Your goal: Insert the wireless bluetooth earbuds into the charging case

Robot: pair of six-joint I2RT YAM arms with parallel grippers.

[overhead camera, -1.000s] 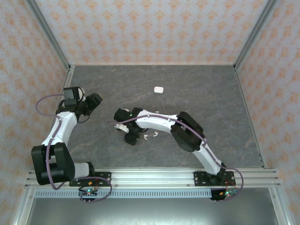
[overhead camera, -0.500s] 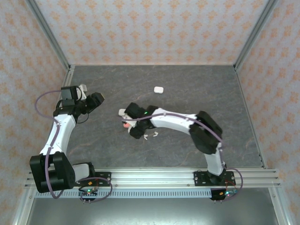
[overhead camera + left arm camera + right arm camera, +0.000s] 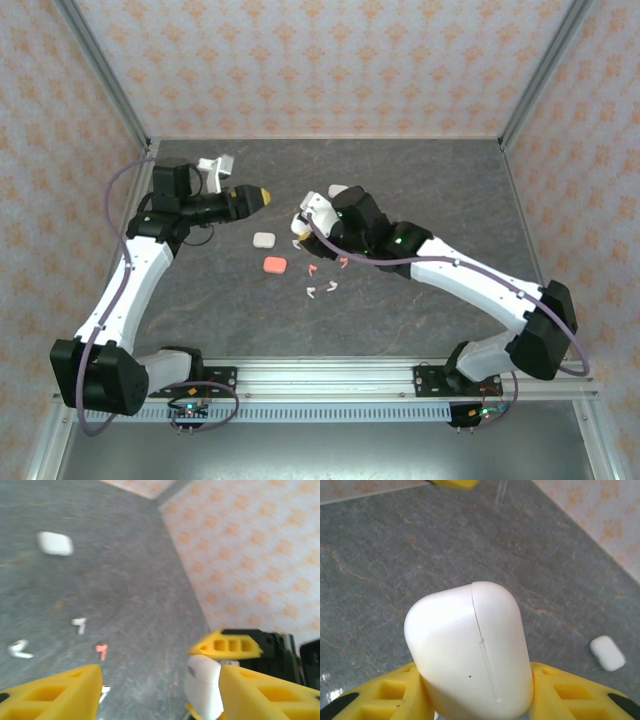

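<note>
The white charging case needs to be grabbed next by my left gripper, by its body below the lid seam. The lid then stays free for putting in the earbuds.
My right gripper is shut on a closed white charging case and holds it on its side above the table; from above this gripper is at mid table. My left gripper points at it from the left, open with nothing between its yellow fingers; the held case sits just beyond its right finger. Small earbuds lie on the grey table: two salmon and several white. The left wrist view has a salmon earbud and white ones.
A second white case and a salmon case lie left of the earbuds. Another white case rests farther back, partly behind the right gripper, and appears as a white case in the right wrist view. Patterned walls enclose the table.
My right gripper has closed on a white case and lifted it back and to the right, uncovering the cases and earbuds. My left gripper swung right toward it.
</note>
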